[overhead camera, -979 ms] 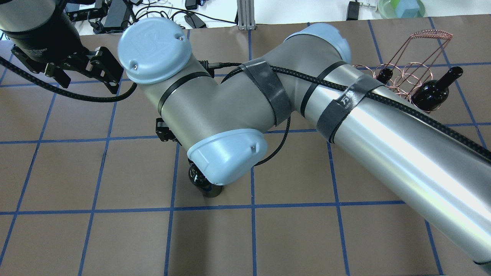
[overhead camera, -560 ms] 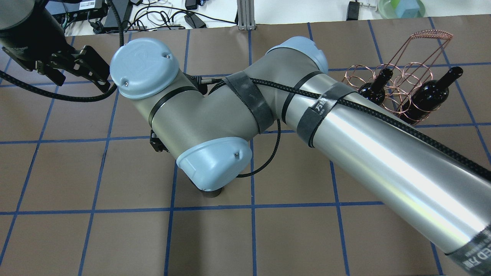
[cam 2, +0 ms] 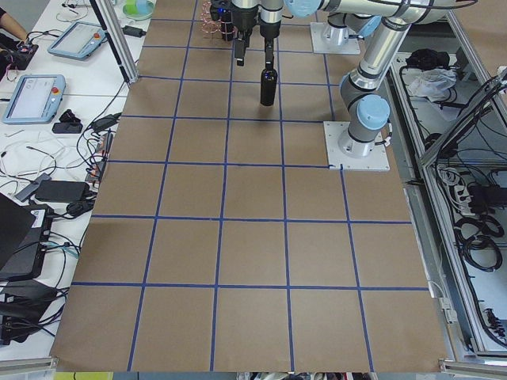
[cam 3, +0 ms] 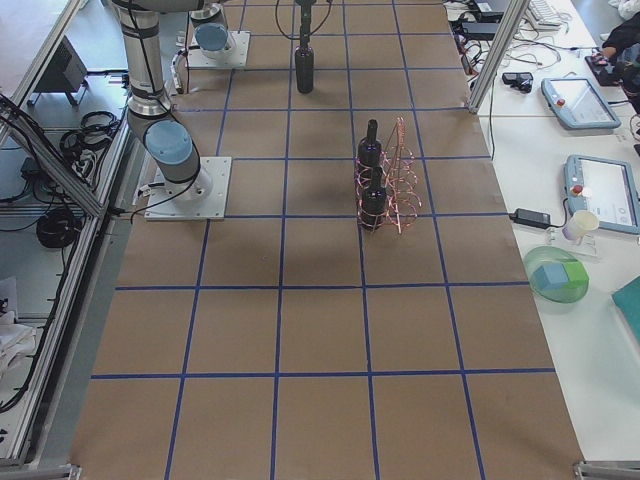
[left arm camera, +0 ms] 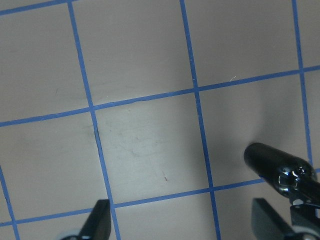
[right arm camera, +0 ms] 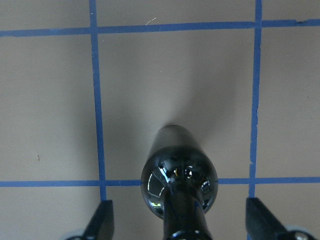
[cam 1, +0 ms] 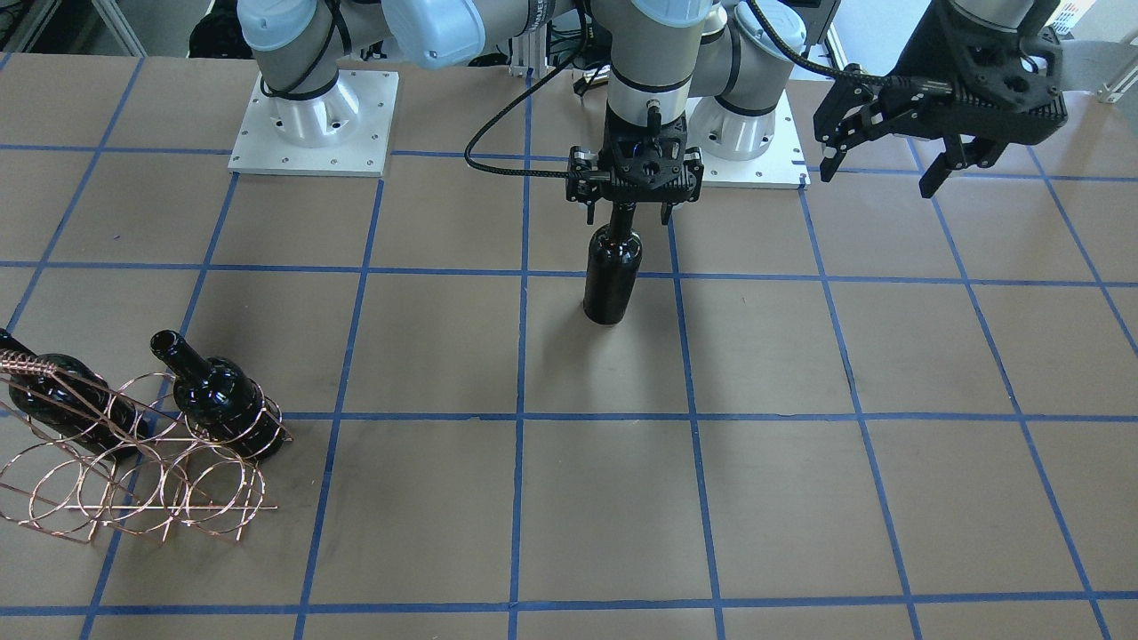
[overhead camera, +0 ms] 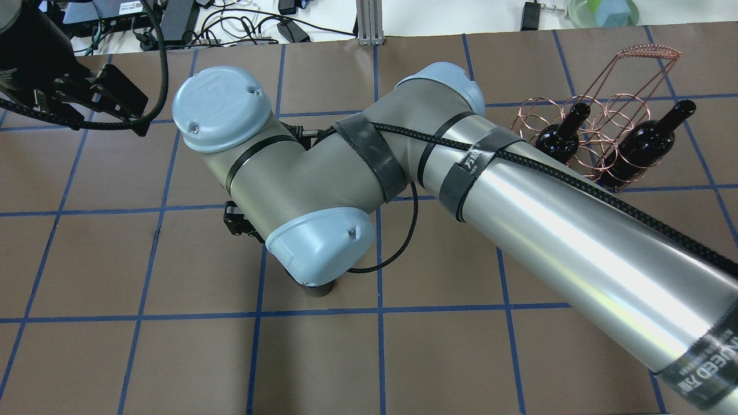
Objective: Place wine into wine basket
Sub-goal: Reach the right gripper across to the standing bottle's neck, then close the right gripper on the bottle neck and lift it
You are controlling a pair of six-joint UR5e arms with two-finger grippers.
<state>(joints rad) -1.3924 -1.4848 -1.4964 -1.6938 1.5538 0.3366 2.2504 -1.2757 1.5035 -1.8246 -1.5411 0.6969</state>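
The robot's right gripper should grab the upright dark bottle by its neck [cam 1: 621,219] next. Then it can place the wine into the wine basket [cam 1: 133,484].
One dark wine bottle [cam 1: 612,276] stands upright on the brown table near the middle; it also shows in the right wrist view [right arm camera: 179,172] and the left wrist view [left arm camera: 277,167]. My right gripper [cam 1: 627,216] is open around its neck, with the fingers [right arm camera: 102,220] apart from the glass on both sides. In the overhead view only the bottle's base [overhead camera: 320,290] shows under my right wrist. The copper wire wine basket [cam 1: 133,484] [overhead camera: 611,109] holds two more bottles [overhead camera: 562,138] [overhead camera: 646,144]. My left gripper [cam 1: 878,178] [overhead camera: 115,104] is open and empty, raised off to the side.
The table is brown paper with a blue tape grid [cam 1: 520,418]. The two arm base plates [cam 1: 311,124] sit at the robot's edge. Cables and power supplies [overhead camera: 230,23] lie beyond the far edge. My right arm's long link [overhead camera: 576,230] spans the overhead view.
My right arm's wrist and elbow have shifted left over the bottle, hiding its shoulder and uncovering the basket. My left gripper has moved further left and back.
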